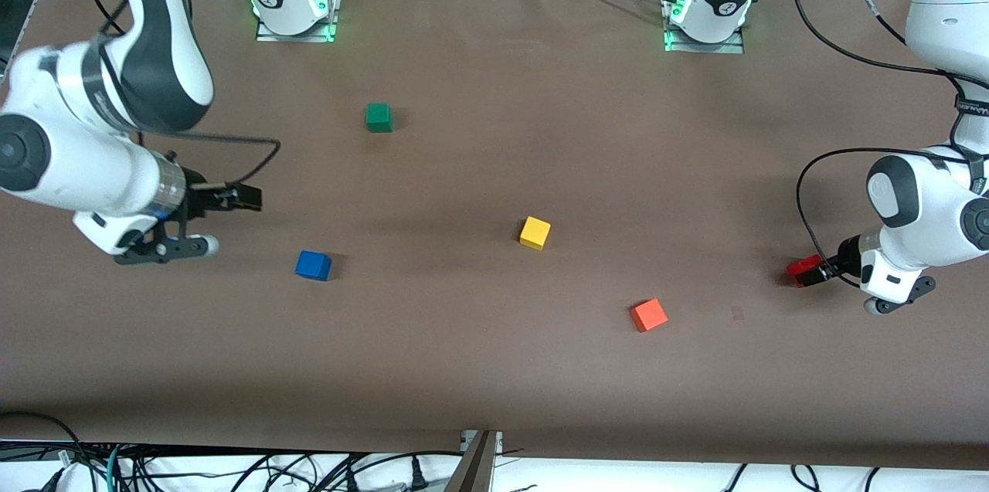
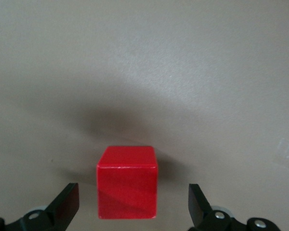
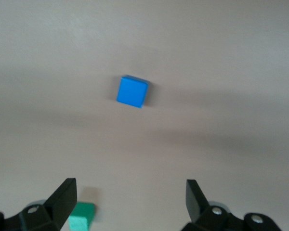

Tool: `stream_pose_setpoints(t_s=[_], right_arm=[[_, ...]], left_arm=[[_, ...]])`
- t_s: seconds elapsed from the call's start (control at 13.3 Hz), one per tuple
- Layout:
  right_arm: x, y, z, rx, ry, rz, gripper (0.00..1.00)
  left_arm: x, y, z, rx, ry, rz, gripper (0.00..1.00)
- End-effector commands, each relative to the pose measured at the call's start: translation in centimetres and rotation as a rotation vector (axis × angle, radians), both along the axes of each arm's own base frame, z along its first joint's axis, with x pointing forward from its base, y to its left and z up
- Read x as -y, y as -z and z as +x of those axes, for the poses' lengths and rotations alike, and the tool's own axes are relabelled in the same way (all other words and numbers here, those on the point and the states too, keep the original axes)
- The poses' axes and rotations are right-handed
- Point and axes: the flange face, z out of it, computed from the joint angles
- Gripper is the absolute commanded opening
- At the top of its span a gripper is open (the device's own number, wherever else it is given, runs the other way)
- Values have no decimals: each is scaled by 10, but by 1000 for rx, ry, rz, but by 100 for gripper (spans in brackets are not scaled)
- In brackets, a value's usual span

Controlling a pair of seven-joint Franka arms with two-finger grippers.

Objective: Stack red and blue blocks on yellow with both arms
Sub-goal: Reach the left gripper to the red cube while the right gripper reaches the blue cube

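I should close my left gripper on the red block now, because my fingertips are on either side of the red block in the left wrist view.
The red block sits on the table at the left arm's end. My left gripper is down at it and open. In the left wrist view the red block lies between the two fingers with a gap on each side, untouched by the left gripper. The blue block sits toward the right arm's end. My right gripper hangs open and empty above the table beside it. The right wrist view shows the blue block well ahead of the right gripper. The yellow cube stands alone mid-table.
An orange cube lies nearer to the front camera than the yellow cube, toward the left arm's end. A green cube lies farther from the camera, toward the right arm's base, and shows in the right wrist view.
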Motion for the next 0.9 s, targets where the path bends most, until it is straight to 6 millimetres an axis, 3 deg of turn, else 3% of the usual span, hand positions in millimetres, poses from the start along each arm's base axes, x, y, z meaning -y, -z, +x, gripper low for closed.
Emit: stream_pose_setpoints(t_s=[0.0,0.08,0.15,0.3,0.45,0.68,0.83], right_arm=[[-9,75,27,27,55,19,100],[-14,97,30,47,56,15,100],[-18,113,30,60,70,12,100],[-26,152,29,67,111,0,100],[-26,183,32,87,120,-6,100],[-30,209,32,110,117,-11,99],[-37,229,19,113,105,-17,91]], left_arm=[[1,-3,-12,21,-17,4,100],[0,-1,-11,33,-16,8,96],[0,5,-11,38,-16,8,80],[2,3,-9,44,-13,10,26],[5,-1,-7,50,0,13,0],[19,-24,1,65,21,10,0],[56,-48,12,86,73,12,0]])
